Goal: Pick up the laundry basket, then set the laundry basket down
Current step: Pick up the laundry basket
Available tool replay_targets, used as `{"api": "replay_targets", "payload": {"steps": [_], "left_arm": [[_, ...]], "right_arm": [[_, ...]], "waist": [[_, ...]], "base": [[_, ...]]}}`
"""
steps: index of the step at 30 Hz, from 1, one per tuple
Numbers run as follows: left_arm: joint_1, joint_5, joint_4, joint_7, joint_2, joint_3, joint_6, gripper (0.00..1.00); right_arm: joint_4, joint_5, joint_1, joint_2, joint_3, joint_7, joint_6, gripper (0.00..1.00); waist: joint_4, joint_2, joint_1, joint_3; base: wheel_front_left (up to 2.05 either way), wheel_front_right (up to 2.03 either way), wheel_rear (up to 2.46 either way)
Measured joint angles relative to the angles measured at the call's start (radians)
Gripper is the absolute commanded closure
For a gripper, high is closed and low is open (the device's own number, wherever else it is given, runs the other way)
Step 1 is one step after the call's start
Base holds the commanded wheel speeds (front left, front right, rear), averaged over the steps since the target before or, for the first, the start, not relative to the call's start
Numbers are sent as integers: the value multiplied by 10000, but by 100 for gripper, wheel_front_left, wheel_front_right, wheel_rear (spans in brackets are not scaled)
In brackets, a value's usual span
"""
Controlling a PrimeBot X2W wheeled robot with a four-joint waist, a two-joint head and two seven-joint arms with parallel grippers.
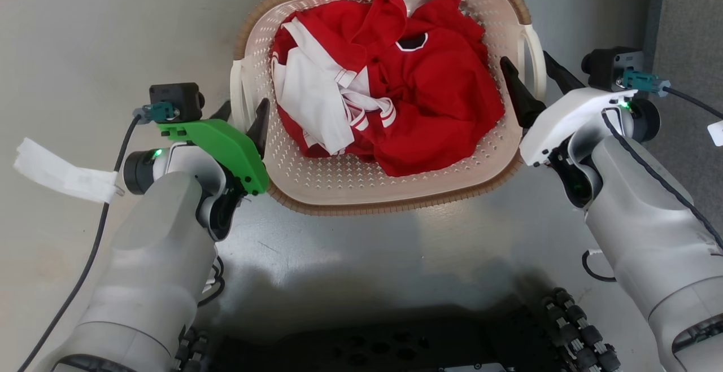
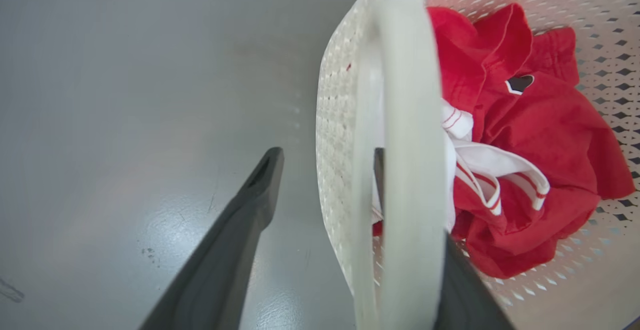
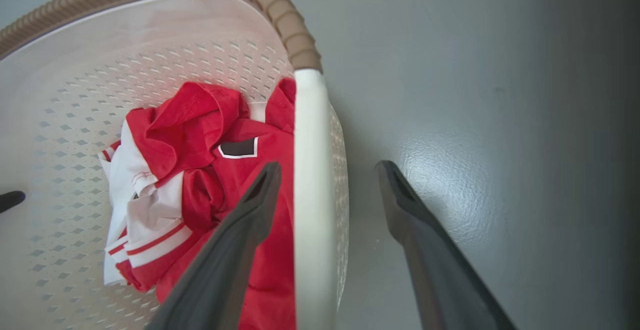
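My left gripper grabs the loop handle (image 1: pixel 238 92) opposite my right gripper next, to keep the basket of loose clothes (image 1: pixel 390 87) level.
The laundry basket (image 1: pixel 339 183), cream perforated plastic with a brown woven-look rim, rests on the grey floor with red and white clothes (image 1: pixel 395 95) inside. My left gripper (image 1: pixel 244 113) is open and straddles the basket's left loop handle (image 1: pixel 238 92). One finger is outside the wall and one inside. In the left wrist view that handle (image 2: pixel 407 119) crosses the left gripper (image 2: pixel 325 154), hiding most of the inner finger. My right gripper (image 1: pixel 525 61) is open around the right handle (image 1: pixel 535 50). In the right wrist view the right gripper (image 3: pixel 328 166) has that handle (image 3: pixel 307 180) between its fingers, not touching them.
A white paper tag (image 1: pixel 62 177) hangs on the left arm's cable. A darker grey mat (image 1: pixel 689 22) runs along the right edge. My black base (image 1: pixel 367 349) and its wheels lie at the bottom, with grey floor between them and the basket's near rim.
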Motion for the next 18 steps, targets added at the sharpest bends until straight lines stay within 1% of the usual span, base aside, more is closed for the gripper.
{"api": "replay_targets", "payload": {"steps": [1,2,3,4,5,6,7,18], "left_arm": [[-14,-52,50,75,0,-35,-12,15],[-39,-82,96,81,-6,-75,-56,20],[-70,-111,132,88,-15,-111,-77,26],[-105,-144,163,127,-29,-150,-77,45],[-139,-163,186,155,-46,-199,-79,57],[-178,-190,203,155,-67,-249,-81,81],[-200,-222,219,153,-90,-280,-81,100],[-261,-564,696,136,-105,-692,-67,100]], "right_arm": [[36,75,-26,6,33,-29,0,1],[79,151,-52,8,81,-29,0,23],[117,209,-66,8,134,-31,0,53],[150,245,-77,10,198,-38,0,91],[184,257,-94,12,253,-54,0,100],[209,291,-112,17,307,-54,0,100],[236,336,-150,27,374,-54,13,100],[614,667,-213,219,892,-146,-4,100]], "waist": [[-4,0,0,4],[-9,0,0,8],[-13,0,0,11],[-18,0,0,12],[-23,0,0,13],[-30,0,0,13],[-37,0,0,12],[-128,0,0,-395]], "base": [[0,0,0],[0,0,0],[0,0,0],[0,0,0],[0,0,0],[0,0,0],[0,0,0],[0,0,0]]}}
